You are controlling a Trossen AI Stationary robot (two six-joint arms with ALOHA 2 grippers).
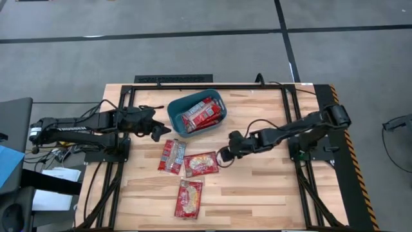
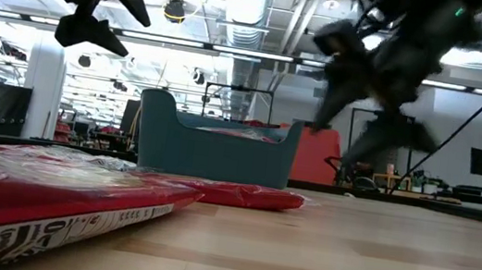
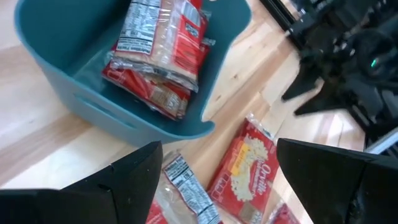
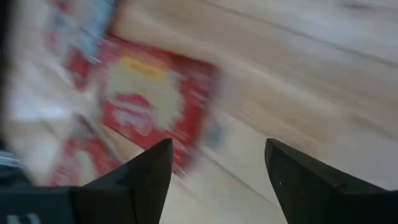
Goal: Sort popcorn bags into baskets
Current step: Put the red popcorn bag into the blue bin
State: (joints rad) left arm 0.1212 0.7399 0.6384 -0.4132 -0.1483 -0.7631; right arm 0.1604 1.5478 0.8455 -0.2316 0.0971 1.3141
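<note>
The middle popcorn bag needs to be grabbed next by its clear-wrapped edge (image 1: 217, 162) with my right gripper, so it can be sorted into the teal basket (image 1: 196, 113).
The teal basket (image 1: 196, 113) (image 3: 93, 93) stands at the table's far middle with several red popcorn bags (image 1: 205, 115) (image 3: 161, 50) lying inside. Three more bags lie flat on the wood: one (image 1: 172, 156), one (image 1: 201, 164) (image 4: 155, 106) and one nearer (image 1: 188, 198). My left gripper (image 1: 158, 132) (image 3: 217, 146) is open and hovers by the basket's near left corner, above the leftmost bag. My right gripper (image 1: 225, 154) (image 4: 219, 144) is open, raised off the table at the right edge of the middle bag.
A black frame (image 1: 129, 96) runs around the wooden table top, with both arm bases on it. In the low view a bag (image 2: 28, 191) lies close to the camera and the basket (image 2: 216, 150) stands behind it. Bare wood (image 1: 257, 193) shows at the near right.
</note>
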